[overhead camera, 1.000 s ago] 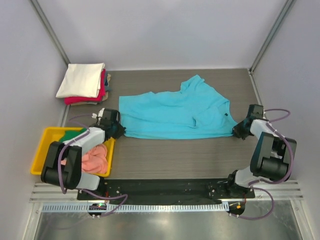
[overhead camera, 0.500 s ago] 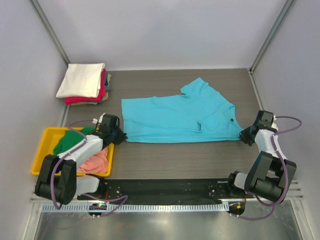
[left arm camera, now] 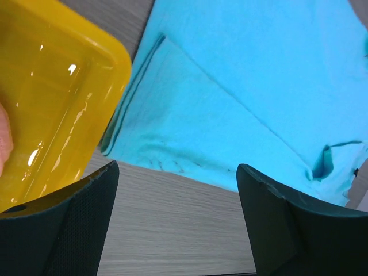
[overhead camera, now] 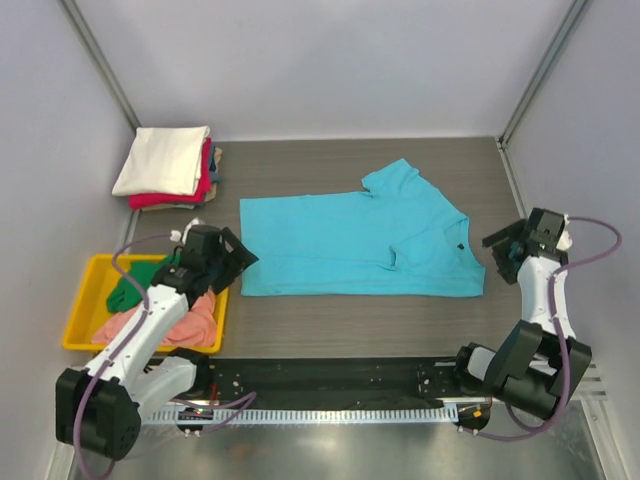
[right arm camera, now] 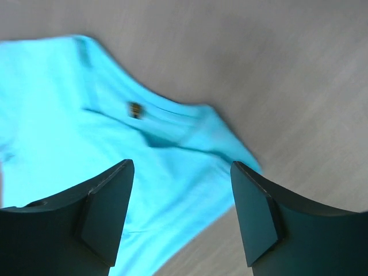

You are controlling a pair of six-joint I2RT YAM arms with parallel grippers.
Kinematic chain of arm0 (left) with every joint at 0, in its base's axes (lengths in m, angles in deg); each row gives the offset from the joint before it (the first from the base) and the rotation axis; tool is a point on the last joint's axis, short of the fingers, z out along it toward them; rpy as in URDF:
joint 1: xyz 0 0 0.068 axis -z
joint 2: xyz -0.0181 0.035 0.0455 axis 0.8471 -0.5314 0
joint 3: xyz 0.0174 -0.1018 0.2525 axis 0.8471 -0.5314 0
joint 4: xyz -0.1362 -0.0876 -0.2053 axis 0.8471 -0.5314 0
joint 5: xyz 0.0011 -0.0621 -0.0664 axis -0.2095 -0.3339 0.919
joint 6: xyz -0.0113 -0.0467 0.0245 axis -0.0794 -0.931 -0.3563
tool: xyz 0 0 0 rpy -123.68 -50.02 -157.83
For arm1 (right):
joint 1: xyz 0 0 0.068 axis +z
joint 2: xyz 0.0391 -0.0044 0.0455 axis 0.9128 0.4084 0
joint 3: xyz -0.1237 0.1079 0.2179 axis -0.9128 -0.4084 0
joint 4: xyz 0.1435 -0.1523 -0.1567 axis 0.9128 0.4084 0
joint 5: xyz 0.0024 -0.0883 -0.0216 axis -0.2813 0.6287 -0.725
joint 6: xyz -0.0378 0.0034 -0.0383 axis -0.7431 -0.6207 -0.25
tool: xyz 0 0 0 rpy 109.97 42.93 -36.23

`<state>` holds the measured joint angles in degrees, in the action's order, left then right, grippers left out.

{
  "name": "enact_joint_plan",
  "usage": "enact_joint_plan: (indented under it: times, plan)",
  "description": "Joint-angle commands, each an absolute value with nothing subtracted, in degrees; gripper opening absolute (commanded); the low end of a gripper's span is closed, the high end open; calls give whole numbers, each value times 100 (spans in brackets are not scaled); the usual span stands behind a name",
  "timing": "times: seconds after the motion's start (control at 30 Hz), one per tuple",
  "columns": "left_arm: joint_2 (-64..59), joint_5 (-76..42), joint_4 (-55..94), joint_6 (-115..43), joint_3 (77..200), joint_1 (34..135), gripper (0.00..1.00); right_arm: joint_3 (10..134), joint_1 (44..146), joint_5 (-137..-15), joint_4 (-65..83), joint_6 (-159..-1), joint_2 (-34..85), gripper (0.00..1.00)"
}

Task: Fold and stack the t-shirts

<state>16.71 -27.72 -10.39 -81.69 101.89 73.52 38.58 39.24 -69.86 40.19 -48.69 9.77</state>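
My right gripper needs to grab the turquoise-blue t-shirt [overhead camera: 360, 245] by the tip of its outstretched far sleeve [overhead camera: 389, 171] next, to fold that side of the t-shirt inward.
A turquoise-blue t-shirt [overhead camera: 360, 245] lies spread flat across the middle of the table, with one sleeve folded in near its right side. My left gripper [overhead camera: 238, 257] hovers open just off the shirt's left bottom corner. In the left wrist view the left gripper [left arm camera: 177, 172] holds nothing, and the shirt's hem [left arm camera: 190, 121] lies beyond its fingers. My right gripper [overhead camera: 500, 254] stands open just right of the shirt's right edge. Through the right wrist camera the right gripper [right arm camera: 182, 167] is empty above the shirt's collar end [right arm camera: 132, 155]. Folded t-shirts [overhead camera: 162, 158] are stacked at the back left, cream on top of red.
A yellow tray [overhead camera: 80, 310] sits at the front left, holding a green shirt [overhead camera: 135, 285] and a salmon-pink shirt [overhead camera: 195, 320]; its corner [left arm camera: 57, 98] is close to the left fingers. Grey walls close in the table on three sides.
Both grippers pulled the turquoise shirt taut and toward the front, then opened and let go of its corners. Each has backed off a little; the shirt now lies flat.
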Motion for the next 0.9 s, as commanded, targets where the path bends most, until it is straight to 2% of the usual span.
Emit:
enact_joint_plan:
  times: [0.0,0.1,0.2,0.4,0.5,0.63,0.87]
  plan:
    - [1924,-2908,-1580,-7709,10973,7337,84,4873,4355,-7477,3344,-5173,1256,75]
    - [2065,-2873,-1861,-7191,11343,7346,84,6119,5345,-7215,3465,-5656,2274,76]
    - [2180,-2969,-2475,-6584,11765,7346,84,8014,5919,-7249,3764,-5964,3696,76]
    - [2742,-3699,-3215,-5987,11960,7337,83,10329,6326,-7399,3799,-6616,6141,78]
    - [3058,-3917,-3331,-5827,11864,7337,84,12074,6458,-7382,4071,-6827,7353,78]
    - [3576,-4034,-3103,-5863,11530,7337,84,13223,6572,-7074,4292,-7134,8366,80]
    - [3789,-4245,-3032,-5739,11529,7337,81,14041,6958,-6608,4292,-7662,9439,83]
